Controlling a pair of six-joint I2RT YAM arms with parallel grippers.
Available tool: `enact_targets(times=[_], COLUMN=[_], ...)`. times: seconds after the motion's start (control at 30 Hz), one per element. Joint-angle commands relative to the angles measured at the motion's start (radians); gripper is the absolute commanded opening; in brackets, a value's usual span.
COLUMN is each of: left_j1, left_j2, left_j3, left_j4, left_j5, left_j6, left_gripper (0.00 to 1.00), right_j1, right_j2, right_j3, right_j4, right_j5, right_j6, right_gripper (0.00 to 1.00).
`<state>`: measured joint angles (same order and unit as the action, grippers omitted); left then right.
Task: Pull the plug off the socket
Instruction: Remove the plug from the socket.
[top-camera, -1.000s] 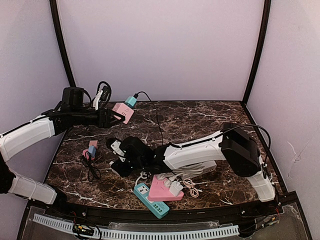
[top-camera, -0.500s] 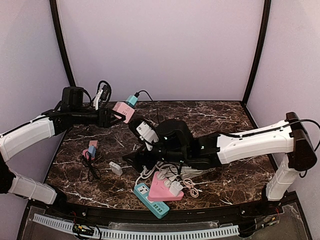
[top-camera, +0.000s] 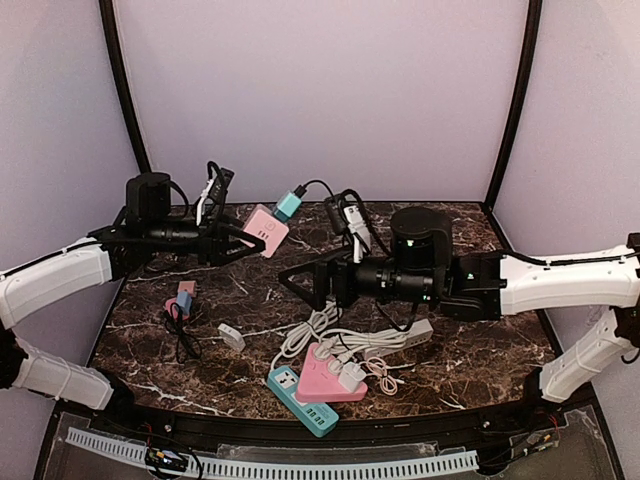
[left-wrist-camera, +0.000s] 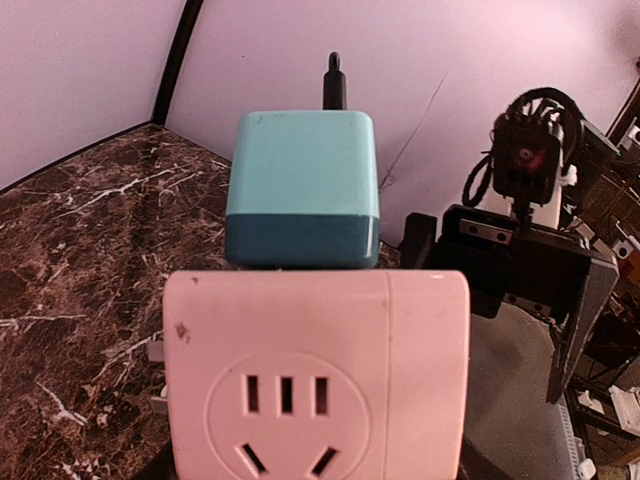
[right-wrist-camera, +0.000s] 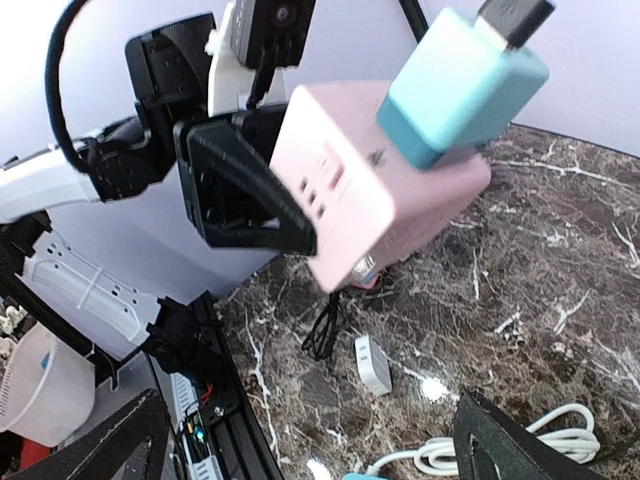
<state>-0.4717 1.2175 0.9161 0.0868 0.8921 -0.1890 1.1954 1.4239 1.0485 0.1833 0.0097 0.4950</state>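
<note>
The teal plug needs to come straight off the socket (top-camera: 266, 230). My right gripper should next grab the plug by its body (top-camera: 288, 206), on opposite sides, facing the plug's cable end.
My left gripper (top-camera: 240, 238) is shut on a pink cube socket (top-camera: 266, 230) and holds it in the air above the table's back left. A teal plug (top-camera: 290, 205) with a black cable sits in the socket's top face. In the left wrist view the socket (left-wrist-camera: 315, 370) fills the bottom, with the plug (left-wrist-camera: 303, 190) above it. My right gripper (top-camera: 300, 287) is open and empty, just right of and below the socket, facing it. The right wrist view shows the socket (right-wrist-camera: 370, 190), the plug (right-wrist-camera: 460, 85) and the left fingers (right-wrist-camera: 240, 190).
A small white adapter (top-camera: 231, 337) lies on the marble, and also shows in the right wrist view (right-wrist-camera: 372, 364). Small pink and blue adapters with a black cable (top-camera: 183, 297) lie at the left. A pink triangular strip (top-camera: 330, 377), a teal strip (top-camera: 300, 400) and white cables (top-camera: 330, 335) lie near the front.
My right arm has lifted off the table at the left, leaving the white adapter there, and drawn back right to face the socket. My left gripper has carried the socket slightly right.
</note>
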Motion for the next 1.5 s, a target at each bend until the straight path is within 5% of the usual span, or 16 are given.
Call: enact_targets(times=[0.0, 0.4, 0.63, 1.0, 1.47], left_j1=[-0.044, -0.125, -0.134, -0.164, -0.176], left_j2=[-0.037, -0.011, 0.002, 0.019, 0.022], left_j3=[-0.016, -0.028, -0.025, -0.023, -0.019], left_j4=[0.136, 0.251, 0.249, 0.243, 0.237], left_j5=[0.132, 0.274, 0.29, 0.311, 0.323], left_j6=[-0.03, -0.125, -0.131, -0.127, -0.127], left_gripper=[0.01, 0.01, 0.01, 0.01, 0.01], right_j1=[-0.032, -0.081, -0.084, -0.093, -0.105], right_j2=[-0.054, -0.096, -0.104, -0.086, -0.062], right_j3=[-0.036, -0.069, -0.064, -0.046, -0.056], right_j4=[0.137, 0.241, 0.304, 0.34, 0.377], right_j5=[-0.081, -0.062, -0.117, -0.132, -0.158], right_j6=[0.078, 0.092, 0.067, 0.078, 0.106], right_gripper=[0.98, 0.97, 0.83, 0.79, 0.44])
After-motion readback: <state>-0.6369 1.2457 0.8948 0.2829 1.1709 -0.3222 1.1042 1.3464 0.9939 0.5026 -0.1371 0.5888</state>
